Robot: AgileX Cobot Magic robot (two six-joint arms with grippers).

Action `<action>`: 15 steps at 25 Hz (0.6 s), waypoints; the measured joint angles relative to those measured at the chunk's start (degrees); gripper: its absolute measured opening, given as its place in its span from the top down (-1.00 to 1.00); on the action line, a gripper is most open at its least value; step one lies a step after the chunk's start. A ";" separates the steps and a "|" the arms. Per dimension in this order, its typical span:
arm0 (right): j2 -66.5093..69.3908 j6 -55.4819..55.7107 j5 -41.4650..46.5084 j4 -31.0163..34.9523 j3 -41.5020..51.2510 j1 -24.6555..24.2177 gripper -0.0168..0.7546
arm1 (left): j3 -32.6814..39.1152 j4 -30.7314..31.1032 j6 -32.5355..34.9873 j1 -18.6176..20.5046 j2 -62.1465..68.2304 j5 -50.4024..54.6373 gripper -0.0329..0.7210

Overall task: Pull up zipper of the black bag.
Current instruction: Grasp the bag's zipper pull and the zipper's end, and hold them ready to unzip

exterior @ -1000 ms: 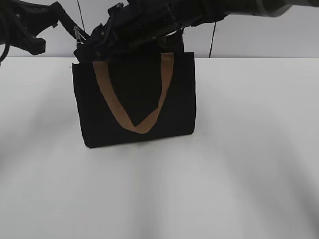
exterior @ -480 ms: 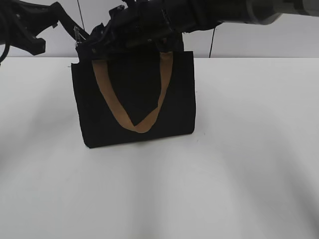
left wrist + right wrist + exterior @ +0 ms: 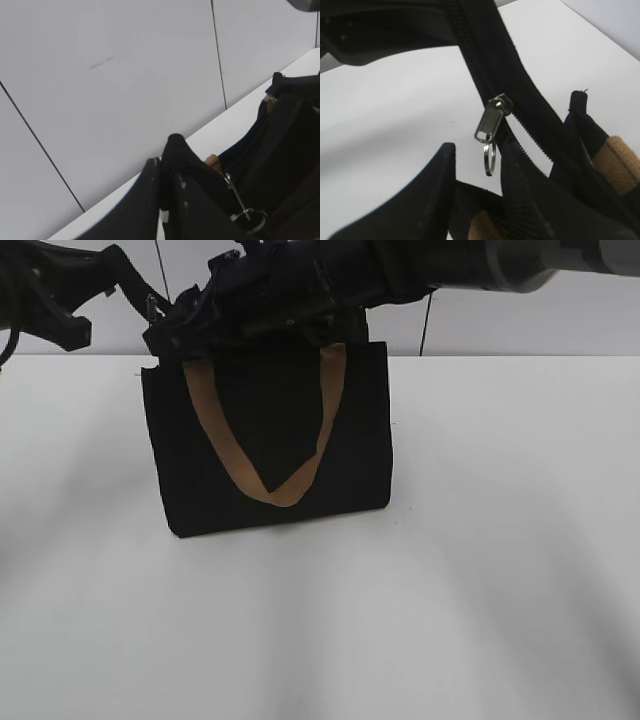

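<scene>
I will next grab the silver pull tab by its ring (image 3: 490, 159) with my right gripper. Then I will pull the zipper closed along the black zip track (image 3: 476, 61).
The black bag (image 3: 270, 410) stands upright on the white table (image 3: 480, 570), with a tan strap handle (image 3: 225, 455) hanging down its front. My left gripper (image 3: 158, 312) is shut on the fabric at the bag's top left corner; this also shows in the left wrist view (image 3: 167, 167). The zipper (image 3: 491, 120), a silver pull tab with a ring, hangs from the black zip track near that corner and also shows in the left wrist view (image 3: 240, 202). My right gripper (image 3: 477, 150) reaches across the bag's top. It is open, with the ring hanging between its fingertips, untouched.
A white panelled wall (image 3: 520, 325) rises right behind the bag. The table edge meets the wall close behind the bag's top (image 3: 235, 117). Both arms crowd the space above the bag's top edge.
My right gripper has slid a little to the left along the bag's top. The bag's top left corner has shifted slightly left and up. The left arm has held still.
</scene>
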 joint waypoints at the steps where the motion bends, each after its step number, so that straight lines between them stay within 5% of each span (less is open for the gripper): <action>1: 0.00 0.00 -0.48 0.00 0.00 0.00 0.34 | 0.00 0.00 0.00 0.00 0.00 0.00 0.86; 5: 0.00 -0.05 -2.95 0.00 0.00 0.00 0.42 | 0.00 0.00 0.00 0.00 0.00 0.00 0.86; 10: 0.00 -0.10 -3.19 -3.26 0.00 0.00 0.98 | 0.00 0.00 0.00 0.00 0.00 0.00 0.86; 15: 0.00 -0.05 -1.88 -5.18 0.00 0.00 1.00 | 0.00 0.05 0.00 0.00 0.00 0.00 0.86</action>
